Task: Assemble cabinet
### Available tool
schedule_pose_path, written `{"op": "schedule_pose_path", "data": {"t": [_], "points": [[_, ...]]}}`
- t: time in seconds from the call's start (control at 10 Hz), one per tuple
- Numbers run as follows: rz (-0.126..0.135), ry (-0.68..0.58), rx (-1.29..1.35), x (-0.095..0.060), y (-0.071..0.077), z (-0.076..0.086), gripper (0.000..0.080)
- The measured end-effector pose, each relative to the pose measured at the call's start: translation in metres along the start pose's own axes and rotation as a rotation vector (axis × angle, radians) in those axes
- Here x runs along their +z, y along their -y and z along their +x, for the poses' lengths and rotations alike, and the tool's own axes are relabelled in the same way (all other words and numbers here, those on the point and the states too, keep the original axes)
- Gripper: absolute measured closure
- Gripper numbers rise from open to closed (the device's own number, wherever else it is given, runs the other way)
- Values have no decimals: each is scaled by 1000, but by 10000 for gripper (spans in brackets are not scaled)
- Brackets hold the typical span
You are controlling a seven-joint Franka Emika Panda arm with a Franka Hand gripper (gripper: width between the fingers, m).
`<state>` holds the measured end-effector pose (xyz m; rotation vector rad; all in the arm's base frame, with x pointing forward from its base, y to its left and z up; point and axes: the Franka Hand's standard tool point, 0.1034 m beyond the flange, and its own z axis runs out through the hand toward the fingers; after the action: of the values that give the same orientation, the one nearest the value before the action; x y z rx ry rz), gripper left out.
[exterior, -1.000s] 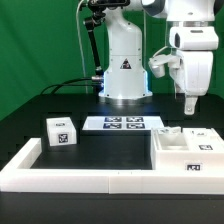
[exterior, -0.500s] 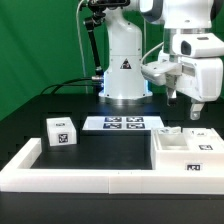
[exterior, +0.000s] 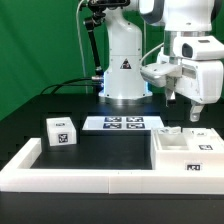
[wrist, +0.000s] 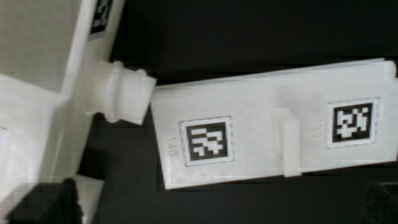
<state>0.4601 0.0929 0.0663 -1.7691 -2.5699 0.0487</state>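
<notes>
I should next grab the cabinet panel's raised part between its tags, to add the panel to the cabinet shell.
The cabinet shell [exterior: 188,152], a white box with open square compartments and tag markers, stands at the exterior view's right. A small white drawer block [exterior: 60,131] with a tag sits at the left. My gripper [exterior: 193,112] hangs above the shell's back part and holds nothing. In the wrist view a flat white cabinet panel [wrist: 267,125] with two tags lies below my gripper [wrist: 214,212], with a short round white peg [wrist: 121,92] beside it. The jaws stand wide apart at the picture's edge, open and empty.
The marker board [exterior: 125,123] lies flat in front of the robot base [exterior: 124,70]. A long low white border rail [exterior: 90,172] runs along the table's front and up its left side. A green backdrop stands behind.
The hand has turned at the wrist and shifted slightly down over the shell. The cabinet parts have not moved.
</notes>
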Motion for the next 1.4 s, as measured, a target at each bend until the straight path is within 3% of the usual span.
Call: {"op": "schedule_pose_path", "data": {"t": [1.0,1.2,1.4], "points": [[76,-47,-37,45,30,12,3],[78,-50,-35,47,30,13,3],[75,-49,-33,46,28,13,279]]}}
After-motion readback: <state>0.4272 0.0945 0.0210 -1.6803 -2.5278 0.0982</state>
